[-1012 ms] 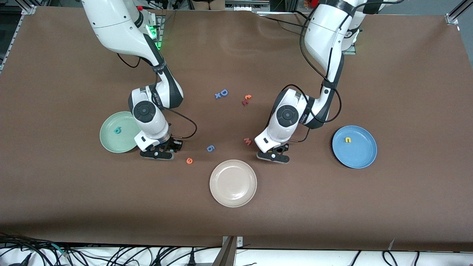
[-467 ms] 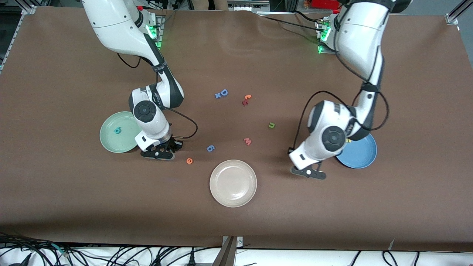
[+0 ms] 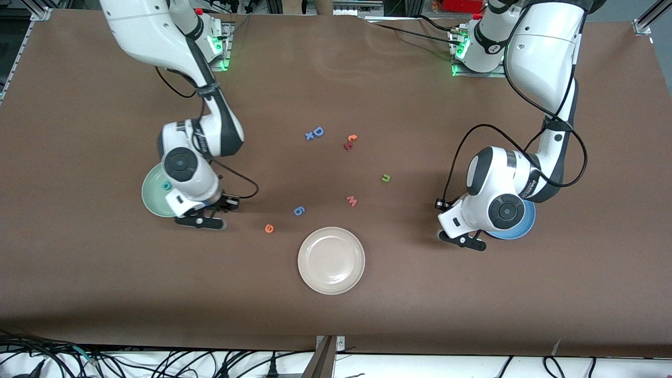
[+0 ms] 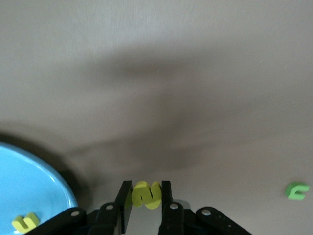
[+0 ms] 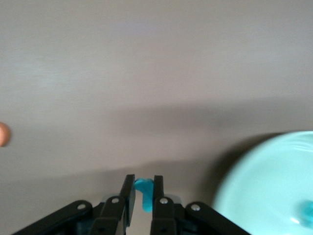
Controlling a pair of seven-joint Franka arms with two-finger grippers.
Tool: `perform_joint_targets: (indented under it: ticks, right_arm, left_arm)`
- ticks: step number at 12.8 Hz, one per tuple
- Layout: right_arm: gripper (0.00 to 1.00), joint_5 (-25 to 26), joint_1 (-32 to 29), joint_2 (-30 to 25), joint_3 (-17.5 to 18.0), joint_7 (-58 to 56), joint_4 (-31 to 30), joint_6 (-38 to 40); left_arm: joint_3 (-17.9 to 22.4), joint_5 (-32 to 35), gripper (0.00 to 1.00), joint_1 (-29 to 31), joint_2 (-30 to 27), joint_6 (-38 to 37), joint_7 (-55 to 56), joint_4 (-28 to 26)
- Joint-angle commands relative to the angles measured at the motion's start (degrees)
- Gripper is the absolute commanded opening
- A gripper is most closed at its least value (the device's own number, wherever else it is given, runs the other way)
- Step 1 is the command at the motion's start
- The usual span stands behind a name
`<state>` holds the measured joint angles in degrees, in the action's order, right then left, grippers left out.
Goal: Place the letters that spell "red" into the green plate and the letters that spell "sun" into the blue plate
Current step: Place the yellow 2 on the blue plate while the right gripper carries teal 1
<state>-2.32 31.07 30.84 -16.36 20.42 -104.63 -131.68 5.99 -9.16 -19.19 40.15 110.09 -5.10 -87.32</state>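
Observation:
The yellow s (image 4: 146,195) hangs outside the blue plate's rim (image 4: 65,186) in the left wrist view and would miss, so my left gripper should keep holding the s and move about 12 cm across, over the blue plate, before it lets go.
My left gripper (image 3: 464,240) (image 4: 146,184) is shut on the yellow s (image 4: 146,195), just beside the blue plate (image 3: 512,233) (image 4: 29,186). A yellow arch letter (image 4: 25,223) lies in that plate. The dark green arch letter (image 3: 386,178) (image 4: 297,190) lies on the table. My right gripper (image 3: 206,219) (image 5: 144,179) is shut on the teal r (image 5: 144,192), at the rim of the green plate (image 3: 148,197) (image 5: 269,186), which holds the teal d (image 3: 167,185) (image 5: 307,213). The orange e (image 3: 269,228) (image 5: 3,133) lies on the table beside my right gripper.
A cream-white plate (image 3: 331,260) sits nearest the front camera at mid-table. A blue round letter (image 3: 298,211) and a pink w (image 3: 352,200) lie just farther from the camera than it. A blue D (image 3: 315,133) and small red and orange letters (image 3: 350,142) lie farther still.
My left gripper carried the yellow s from beside the pink w over to the blue plate. My right gripper shut on the teal r and shifted toward the green plate.

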Motion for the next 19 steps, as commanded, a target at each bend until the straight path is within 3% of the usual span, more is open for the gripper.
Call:
perform_joint_targets:
  ticks: [1,3,6,9,11,12,13,14,15,17,18,19]
  right_arm:
    - [0.12,0.21,-0.30,-4.72,-4.37,-6.24,-1.63,8.52]
    - [0.12,0.13,-0.57,-6.13,-7.36,-10.03,-4.60,11.09]
    - [0.12,-1.18,-0.74,-8.60,-7.55,-10.66,-12.68,8.56]
    - [0.14,-1.46,-0.92,-7.55,-7.55,-11.45,-15.43,5.93]
    - [0.28,-1.54,-2.49,-5.97,-7.55,-13.55,-15.43,3.81]
    - [0.51,-1.63,-2.68,-5.88,-7.55,-14.00,-15.34,3.63]
    - [0.81,-1.63,-2.59,-6.14,-7.46,-14.00,-15.26,3.63]
    - [0.96,-1.63,-2.59,-6.84,-7.11,-13.57,-14.73,3.71]
    - [0.98,-1.81,-2.33,-7.97,-6.50,-12.95,-13.86,3.89]
    - [0.98,-7.23,-2.15,-8.25,-2.82,-9.36,-9.04,4.50]
    - [0.98,-8.74,-2.15,-7.64,-1.41,-6.73,-6.75,4.25]
    - [0.98,-9.10,-2.06,-6.42,-0.18,-4.44,-4.12,4.07]
  left_arm:
    - [-0.81,1.77,0.20,3.62,-1.48,-1.63,-4.29,-2.68]
    - [-0.10,1.77,0.20,5.56,-1.74,-3.38,-8.07,-2.07]
    - [0.43,1.77,0.20,8.02,-2.18,-4.71,-9.41,-1.63]
    - [0.86,1.77,0.21,8.91,-2.88,-5.33,-10.19,-1.62]
    - [1.74,1.77,0.22,8.91,-2.27,-5.06,-12.65,-1.62]
    - [2.44,1.77,0.25,8.91,-2.18,-4.98,-13.09,-1.62]
    - [2.54,1.77,0.26,8.91,-2.01,-4.80,-13.18,-1.62]
    - [2.54,1.77,0.26,8.82,-1.83,-4.62,-13.36,-1.62]
    - [2.54,1.77,0.27,8.82,-1.74,-4.54,-13.45,-1.62]
    - [2.54,1.60,0.84,8.82,-1.48,-4.45,-13.28,-1.62]
    - [2.88,0.90,1.00,9.00,-1.48,-4.45,-13.45,-1.62]
    - [3.15,0.81,1.00,9.08,-1.48,-4.36,-13.45,-1.62]
